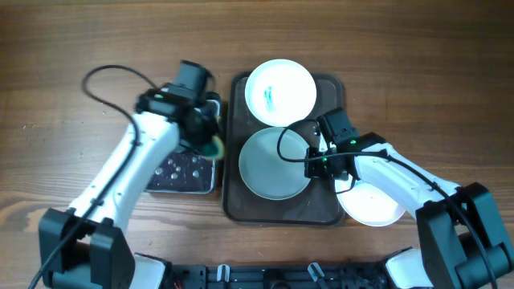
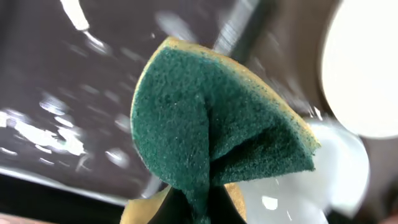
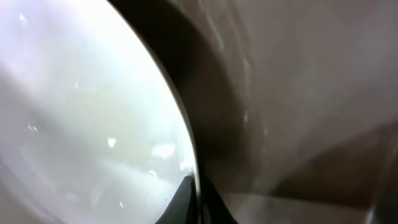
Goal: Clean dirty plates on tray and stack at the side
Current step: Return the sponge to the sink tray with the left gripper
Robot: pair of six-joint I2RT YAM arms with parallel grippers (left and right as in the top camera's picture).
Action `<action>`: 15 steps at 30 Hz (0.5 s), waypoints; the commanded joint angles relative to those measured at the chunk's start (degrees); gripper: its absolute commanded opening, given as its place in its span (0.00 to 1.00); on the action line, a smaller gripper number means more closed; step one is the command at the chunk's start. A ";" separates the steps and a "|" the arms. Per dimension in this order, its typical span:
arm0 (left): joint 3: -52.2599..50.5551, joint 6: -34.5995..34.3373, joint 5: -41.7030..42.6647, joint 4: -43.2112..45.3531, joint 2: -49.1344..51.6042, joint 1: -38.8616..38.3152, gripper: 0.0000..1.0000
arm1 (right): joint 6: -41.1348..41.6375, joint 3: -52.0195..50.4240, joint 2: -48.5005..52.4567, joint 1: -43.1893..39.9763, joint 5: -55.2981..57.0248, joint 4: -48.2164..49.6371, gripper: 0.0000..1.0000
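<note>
I need to move the sponge inside the basin's rim before my left gripper lets it go, because the sponge hangs across the basin's rim beside the tray (image 1: 241, 201).
A dark brown tray (image 1: 241, 201) holds two plates. The far white plate (image 1: 280, 91) has green smears. The near pale plate (image 1: 271, 167) lies in the tray's middle. My right gripper (image 1: 315, 154) is shut on this near plate's right rim (image 3: 93, 124), one finger on each side of the edge (image 3: 194, 199). My left gripper (image 1: 210, 143) is shut on a folded green and yellow sponge (image 2: 211, 134), held over the gap between the basin and the tray's left edge. A clean white plate (image 1: 371, 205) lies on the table right of the tray, partly under my right arm.
A dark basin of water (image 1: 183, 170) with bubbles stands left of the tray, under my left arm. Its wet surface shows behind the sponge in the left wrist view (image 2: 62, 112). Bare wooden table (image 1: 64, 48) lies all round.
</note>
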 commanded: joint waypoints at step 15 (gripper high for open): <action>-4.20 5.49 -5.92 2.71 -3.30 7.02 0.61 | -12.48 25.00 -0.31 0.31 2.12 -26.95 0.04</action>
